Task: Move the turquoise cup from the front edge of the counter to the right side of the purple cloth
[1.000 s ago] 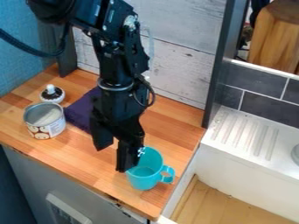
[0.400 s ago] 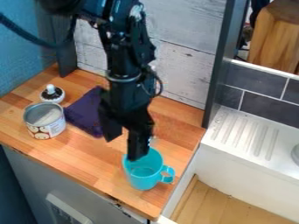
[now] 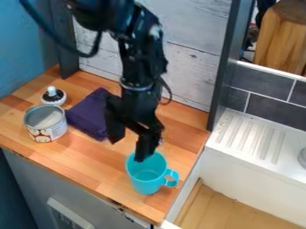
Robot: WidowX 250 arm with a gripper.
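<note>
My gripper grabs the cup's rim next, to move the turquoise cup (image 3: 145, 181) across the wooden counter.
The black gripper (image 3: 128, 144) hangs over the front part of the wooden counter, its two fingers spread apart. One fingertip overlaps the back rim of the turquoise cup (image 3: 145, 181) from this angle; whether it touches the rim I cannot tell. The other finger is to the left, outside the cup. Upright on the counter, the cup has its handle toward the right, and nothing is held between the fingers. Behind and left of the gripper lies a folded purple cloth (image 3: 88, 115).
On the counter's left are an open can (image 3: 49, 130) and a small round container with a white knob (image 3: 53, 96). A dark upright post (image 3: 226, 76) borders the counter's back right corner. Beyond it stands a white sink with a ribbed drainboard (image 3: 251, 138).
The gripper has shifted slightly to the right and back, uncovering more of the cup's rim and of the purple cloth. The cup stands in nearly the same place.
</note>
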